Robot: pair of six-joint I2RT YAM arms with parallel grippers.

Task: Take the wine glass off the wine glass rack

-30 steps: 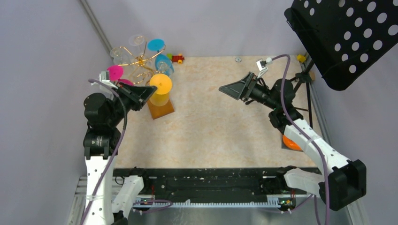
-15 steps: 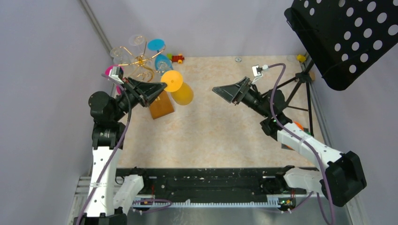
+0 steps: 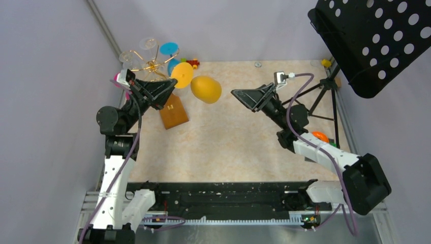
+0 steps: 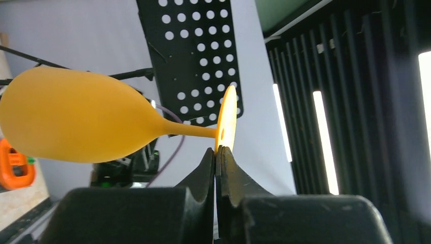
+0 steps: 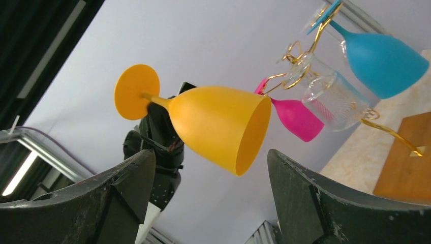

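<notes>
The yellow wine glass's foot needs to be free later to stand on the tabletop. My right gripper should next grip the glass by the rim of its bowl.
An orange wine glass hangs on its side in the air, right of the wine glass rack, a gold wire stand on a brown wooden base. My left gripper is shut on the rim of the glass's foot disc; the bowl points away from the rack. My right gripper stands open a short way right of the bowl. In the right wrist view the glass lies just beyond the open right gripper, mouth toward it, touching neither finger.
A blue glass, a pink glass and a clear glass still hang on the rack. A black perforated music stand fills the back right. An orange object lies by the right arm. Small toys sit at the back wall.
The left gripper has carried the orange glass up and right, away from over the rack's base, tipping it sideways. The right gripper has shifted a little left toward it.
</notes>
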